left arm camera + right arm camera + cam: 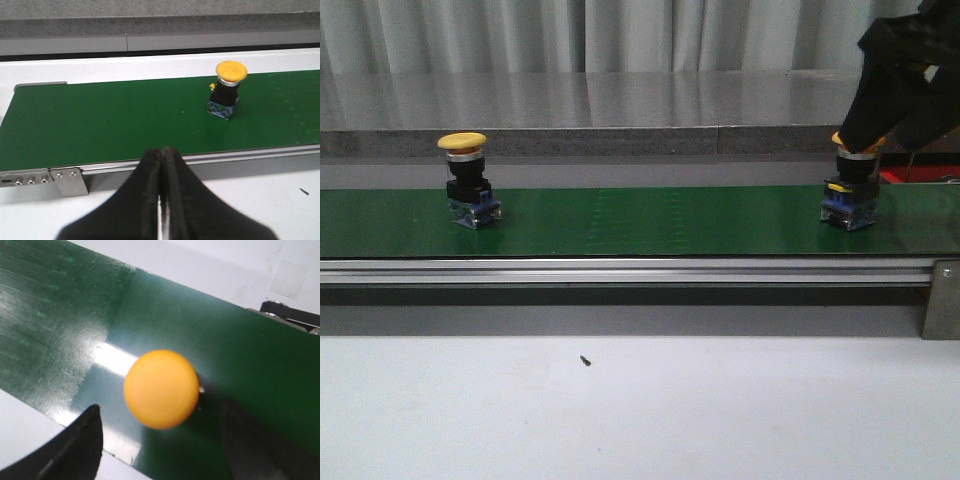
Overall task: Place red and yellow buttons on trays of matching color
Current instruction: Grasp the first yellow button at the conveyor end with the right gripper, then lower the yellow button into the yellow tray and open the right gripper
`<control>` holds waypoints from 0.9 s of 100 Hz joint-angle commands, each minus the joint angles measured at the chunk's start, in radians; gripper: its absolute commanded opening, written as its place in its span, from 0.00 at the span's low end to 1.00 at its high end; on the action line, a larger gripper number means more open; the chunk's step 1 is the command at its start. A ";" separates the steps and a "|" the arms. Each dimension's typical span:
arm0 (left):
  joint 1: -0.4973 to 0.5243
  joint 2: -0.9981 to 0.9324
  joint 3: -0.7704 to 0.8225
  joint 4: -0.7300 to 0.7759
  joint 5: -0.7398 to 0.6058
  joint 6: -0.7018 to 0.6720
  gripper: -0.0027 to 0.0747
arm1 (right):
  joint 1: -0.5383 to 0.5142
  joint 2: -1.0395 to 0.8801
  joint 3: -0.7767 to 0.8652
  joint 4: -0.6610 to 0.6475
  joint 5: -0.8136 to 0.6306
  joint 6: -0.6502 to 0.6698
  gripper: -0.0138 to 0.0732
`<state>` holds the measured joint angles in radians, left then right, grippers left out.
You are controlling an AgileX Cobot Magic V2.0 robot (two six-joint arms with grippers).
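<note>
The right gripper isn't ready to close on the yellow cap yet and should go lower first: its fingers end short of the yellow cap's sides and would miss the cap if they closed now.
Two yellow buttons stand upright on the green belt (650, 225), each with a black body and a blue base. One is at the left (463, 180), also seen in the left wrist view (229, 87). The other is at the right (850, 188), and its yellow cap (161, 388) is near the middle of the right wrist view. My right gripper (160, 440) hangs open just above that cap, one finger on each side, not touching it. My left gripper (162, 151) is shut and empty, in front of the belt's near rail. No red button is in view. The yellow tray is out of view.
A metal rail (620, 270) with an end bracket (942, 298) runs along the belt's near edge. A grey ledge (620, 140) lies behind the belt. A red strip (896, 176) shows behind the right button; I cannot tell whether it is a tray. White tabletop (620, 410) lies in front.
</note>
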<state>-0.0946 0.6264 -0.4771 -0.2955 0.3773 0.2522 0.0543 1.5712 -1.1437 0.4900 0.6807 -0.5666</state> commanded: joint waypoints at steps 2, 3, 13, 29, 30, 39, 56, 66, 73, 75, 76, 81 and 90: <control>-0.008 0.000 -0.026 -0.018 -0.076 -0.001 0.01 | -0.001 0.009 -0.056 0.003 -0.033 -0.012 0.74; -0.008 0.000 -0.026 -0.018 -0.076 -0.001 0.01 | -0.001 0.015 -0.057 0.003 -0.035 -0.012 0.74; -0.008 0.000 -0.026 -0.018 -0.076 -0.001 0.01 | -0.001 0.049 -0.067 -0.007 -0.049 -0.012 0.72; -0.008 0.000 -0.026 -0.018 -0.076 -0.001 0.01 | -0.001 0.070 -0.075 -0.028 -0.027 -0.010 0.52; -0.008 0.000 -0.026 -0.018 -0.076 -0.001 0.01 | -0.002 0.070 -0.075 -0.029 -0.025 -0.009 0.50; -0.008 0.000 -0.026 -0.018 -0.076 -0.001 0.01 | -0.008 0.063 -0.075 -0.030 -0.006 0.003 0.42; -0.008 0.000 -0.026 -0.018 -0.076 -0.001 0.01 | -0.054 0.003 -0.075 -0.032 0.059 0.040 0.41; -0.008 0.000 -0.026 -0.018 -0.076 -0.001 0.01 | -0.109 -0.067 -0.075 -0.038 0.091 0.053 0.41; -0.008 0.000 -0.026 -0.018 -0.076 -0.001 0.01 | -0.170 -0.119 -0.075 -0.048 0.124 0.058 0.41; -0.008 0.000 -0.026 -0.018 -0.076 -0.001 0.01 | -0.184 -0.134 -0.075 -0.048 0.131 0.059 0.41; -0.008 0.000 -0.026 -0.018 -0.076 -0.001 0.01 | -0.198 -0.139 -0.075 -0.048 0.135 0.060 0.41; -0.008 0.000 -0.026 -0.018 -0.076 -0.001 0.01 | -0.251 -0.171 -0.075 -0.050 0.159 0.064 0.41; -0.008 0.000 -0.026 -0.018 -0.076 -0.001 0.01 | -0.362 -0.211 -0.074 -0.053 0.184 0.064 0.41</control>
<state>-0.0946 0.6264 -0.4771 -0.2955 0.3773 0.2542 -0.2195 1.4304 -1.1912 0.4311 0.8630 -0.5075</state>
